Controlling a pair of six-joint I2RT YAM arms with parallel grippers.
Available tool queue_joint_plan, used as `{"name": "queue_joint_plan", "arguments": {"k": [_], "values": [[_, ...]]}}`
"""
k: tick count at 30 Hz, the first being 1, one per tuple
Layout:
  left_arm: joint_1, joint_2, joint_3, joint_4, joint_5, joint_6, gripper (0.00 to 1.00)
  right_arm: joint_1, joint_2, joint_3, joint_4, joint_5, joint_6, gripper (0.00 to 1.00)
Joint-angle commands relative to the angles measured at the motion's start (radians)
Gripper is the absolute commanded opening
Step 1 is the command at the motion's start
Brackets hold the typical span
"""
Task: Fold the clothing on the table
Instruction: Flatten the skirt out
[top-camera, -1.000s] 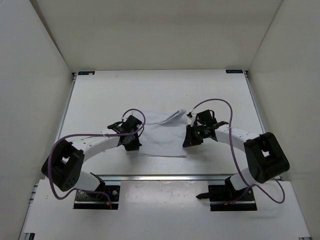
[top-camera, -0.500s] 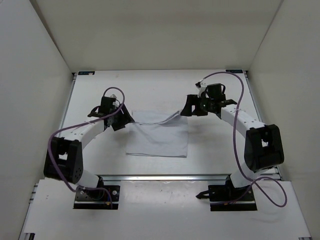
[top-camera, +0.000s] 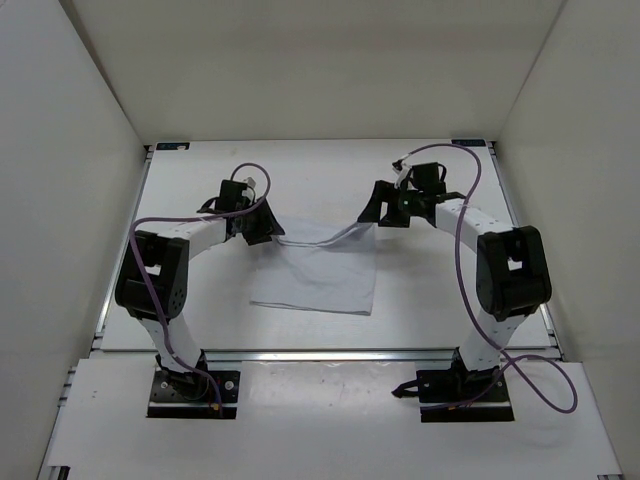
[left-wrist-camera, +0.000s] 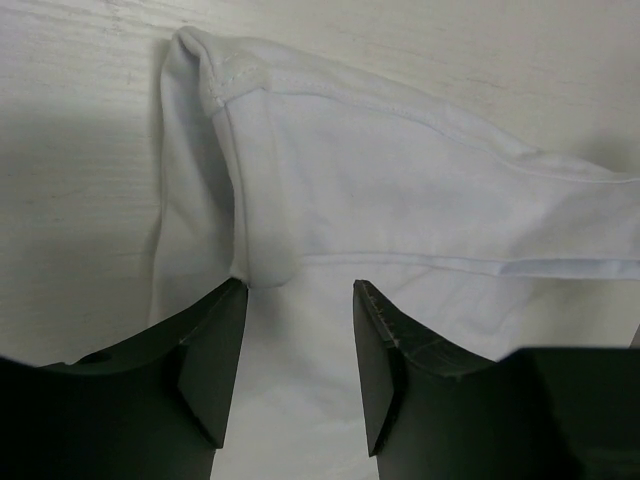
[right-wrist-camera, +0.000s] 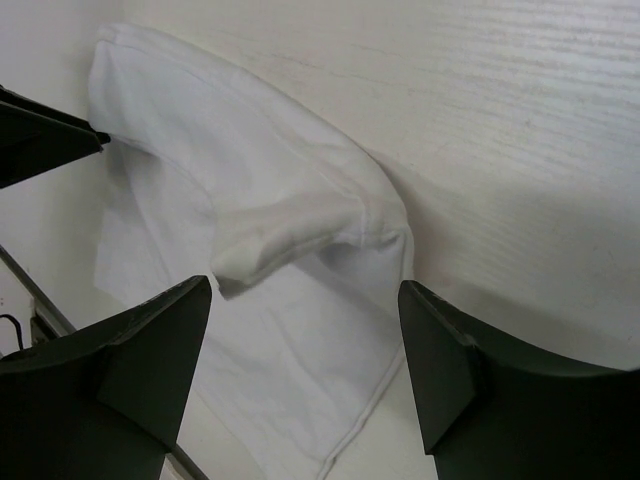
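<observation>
The right gripper grabs the clothing's rumpled far corner next, opposite my left gripper's corner. That lets me stretch the clothing's far edge and fold evenly.
The clothing (top-camera: 318, 272) is a white, wrinkled rectangle lying flat in the middle of the table (top-camera: 200, 300). Its far edge is bunched into a ridge between the two arms. My left gripper (top-camera: 264, 226) hangs over the far left corner, open, with fabric (left-wrist-camera: 400, 190) below and nothing between its fingers (left-wrist-camera: 215, 340). My right gripper (top-camera: 379, 211) is over the far right corner, open wide. In the right wrist view a rumpled fold of the clothing (right-wrist-camera: 260, 190) lies under my right gripper (right-wrist-camera: 305, 290), untouched.
A silver rail (top-camera: 330, 353) runs along the near edge of the table. Black marks sit at the far corners (top-camera: 170, 146) (top-camera: 468, 143). White walls close in on the left, right and back. Purple cables loop over both arms.
A second ago both grippers were shut at the clothing's sides. They have moved away to its far corners and opened. The left one has since shifted slightly right.
</observation>
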Motion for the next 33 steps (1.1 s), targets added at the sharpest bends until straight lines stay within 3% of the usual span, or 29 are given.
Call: {"name": "queue_joint_plan", "arguments": {"k": [1, 9, 14, 25, 28, 32, 33], "values": [[0.018, -0.008, 0.03, 0.038, 0.016, 0.017, 0.57, -0.004, 0.029, 0.07, 0.071, -0.033, 0.028, 0.73], [0.048, -0.017, -0.005, 0.125, 0.054, -0.009, 0.55, 0.013, 0.046, 0.085, 0.088, -0.061, 0.036, 0.71], [0.029, 0.013, 0.027, 0.093, 0.059, 0.0, 0.58, 0.031, 0.051, 0.089, 0.065, -0.041, 0.028, 0.72], [0.038, 0.046, 0.038, 0.092, 0.057, 0.007, 0.53, 0.054, 0.051, 0.05, 0.052, -0.022, 0.066, 0.67], [0.041, 0.064, 0.061, 0.079, 0.057, 0.012, 0.47, 0.054, 0.073, 0.053, 0.06, -0.039, 0.077, 0.57], [0.031, 0.081, 0.087, 0.067, 0.056, 0.024, 0.29, 0.062, 0.097, 0.082, 0.063, -0.033, 0.079, 0.36], [0.037, 0.081, 0.09, 0.056, 0.053, 0.024, 0.24, 0.063, 0.106, 0.088, 0.06, -0.038, 0.076, 0.27]]}}
